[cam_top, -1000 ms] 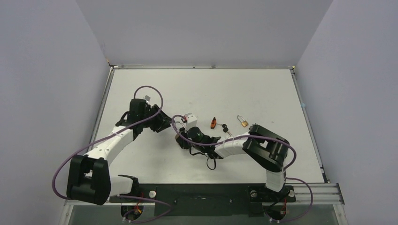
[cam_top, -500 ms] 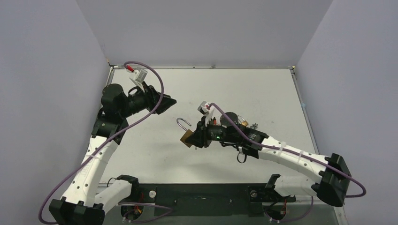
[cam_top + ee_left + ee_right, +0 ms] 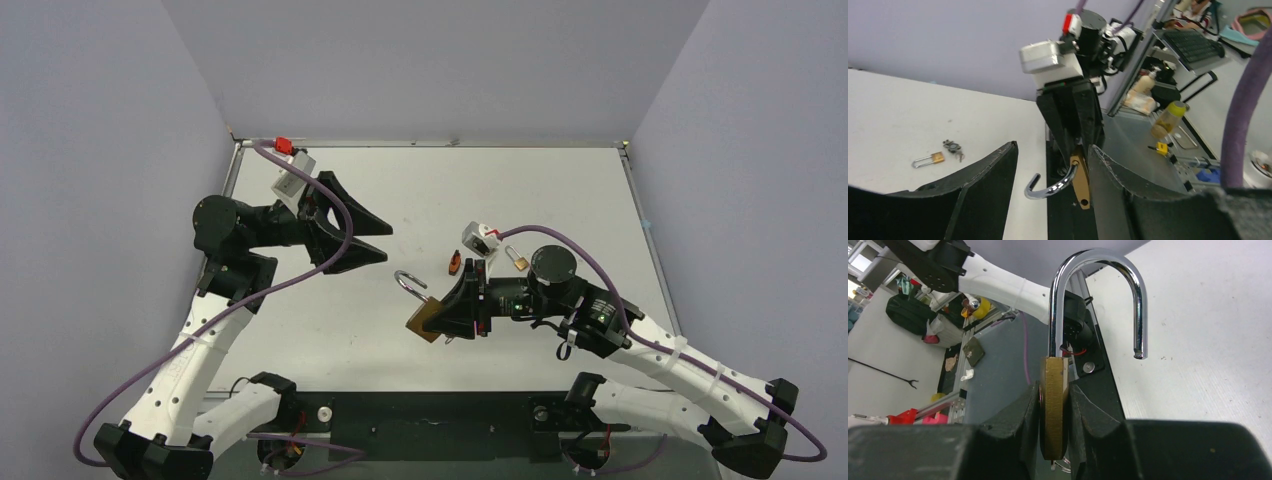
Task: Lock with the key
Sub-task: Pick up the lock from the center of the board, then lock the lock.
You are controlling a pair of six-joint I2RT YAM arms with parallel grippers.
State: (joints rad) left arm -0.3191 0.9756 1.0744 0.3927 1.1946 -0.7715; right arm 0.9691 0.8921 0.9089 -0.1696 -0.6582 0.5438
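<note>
The robot's left gripper should next grip the chrome shackle at its curved bend point(image 3: 401, 276) point(image 3: 1040, 194). The brass body then stays free to regrip and lock.
My right gripper point(image 3: 440, 318) is shut on the body of a large brass padlock point(image 3: 424, 320) and holds it above the table, with its chrome shackle point(image 3: 409, 283) swung open. In the right wrist view the padlock point(image 3: 1054, 405) stands upright between my gripper's point(image 3: 1054, 387) fingers, and a thin wire ring hangs under it. My left gripper point(image 3: 385, 243) is open and empty, raised and pointing at the padlock. The padlock also shows in the left wrist view point(image 3: 1081, 180), beyond that gripper point(image 3: 1053, 147).
A small brass padlock point(image 3: 519, 261) and an orange tag point(image 3: 455, 263) lie on the white table point(image 3: 560, 190) behind my right wrist. The left wrist view shows the small padlock point(image 3: 928, 160) next to a bunch of keys point(image 3: 953, 146).
My right gripper has lifted the large padlock off the table and carried it toward the near right. My left arm has risen and its jaws have opened partway toward the padlock.
</note>
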